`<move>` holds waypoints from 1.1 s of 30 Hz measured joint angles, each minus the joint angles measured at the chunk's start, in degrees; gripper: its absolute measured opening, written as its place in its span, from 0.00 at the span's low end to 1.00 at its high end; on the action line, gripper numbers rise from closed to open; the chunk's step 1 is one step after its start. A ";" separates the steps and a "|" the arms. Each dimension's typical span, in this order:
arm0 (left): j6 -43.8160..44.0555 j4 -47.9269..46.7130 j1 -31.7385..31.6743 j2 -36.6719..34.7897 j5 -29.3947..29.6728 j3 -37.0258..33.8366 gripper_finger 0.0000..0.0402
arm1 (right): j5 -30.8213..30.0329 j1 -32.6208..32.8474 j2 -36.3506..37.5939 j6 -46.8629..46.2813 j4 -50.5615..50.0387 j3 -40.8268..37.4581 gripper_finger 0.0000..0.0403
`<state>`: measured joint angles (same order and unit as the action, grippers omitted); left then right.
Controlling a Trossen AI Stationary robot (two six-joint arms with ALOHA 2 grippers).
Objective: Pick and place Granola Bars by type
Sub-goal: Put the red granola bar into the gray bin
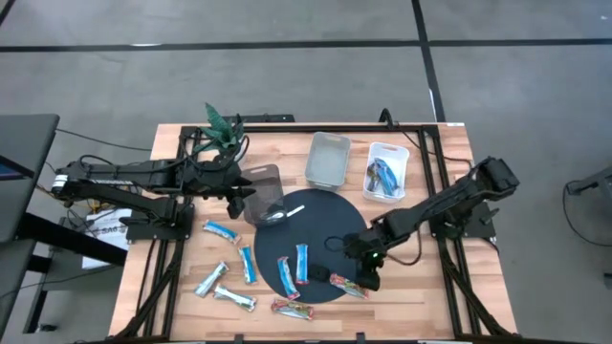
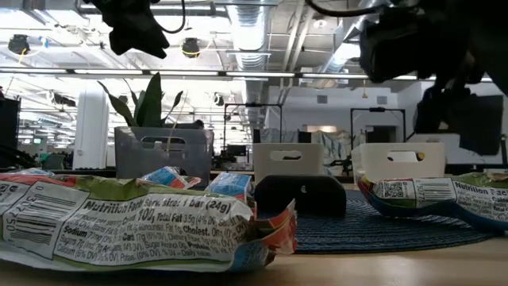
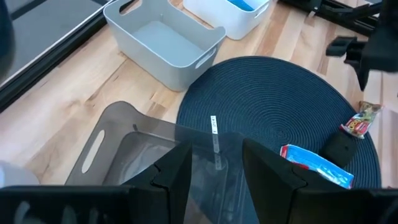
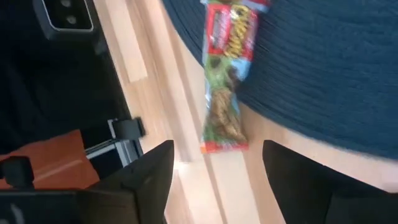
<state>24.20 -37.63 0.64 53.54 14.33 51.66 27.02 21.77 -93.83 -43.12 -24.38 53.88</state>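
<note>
My right gripper grabs the red/green bar's granola-picture end [image 1: 360,290] next, to sort the bar into the grey bin [image 1: 328,160].
Several granola bars lie flat around a round dark blue mat [image 1: 311,244]. Two blue ones [image 1: 295,268] lie on the mat, and light blue and silvery ones [image 1: 229,272] lie on the wood to its left. A red/green bar [image 4: 227,81] lies half on the mat's near right edge and half on the table; it also shows in the high view [image 1: 349,285]. My right gripper [image 4: 217,180] is open just above and beside that bar, touching nothing. My left gripper [image 3: 216,171] is open over a smoky translucent bin [image 3: 124,155] at the mat's far left.
A grey bin [image 1: 327,158] and a white bin [image 1: 385,172] holding blue bars stand at the back. A white stick [image 1: 287,212] and a small black block [image 2: 302,195] lie on the mat. Another red/green bar [image 1: 292,308] lies near the front edge. A plant [image 1: 222,124] stands at the back left.
</note>
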 joint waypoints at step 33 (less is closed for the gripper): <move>-1.11 1.57 0.00 0.00 -0.02 0.00 0.34 | -8.39 -1.93 -13.04 4.55 -8.55 12.38 0.03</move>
<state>23.09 -36.05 0.64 53.54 14.31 51.66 18.63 19.84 -106.88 -38.57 -32.94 66.26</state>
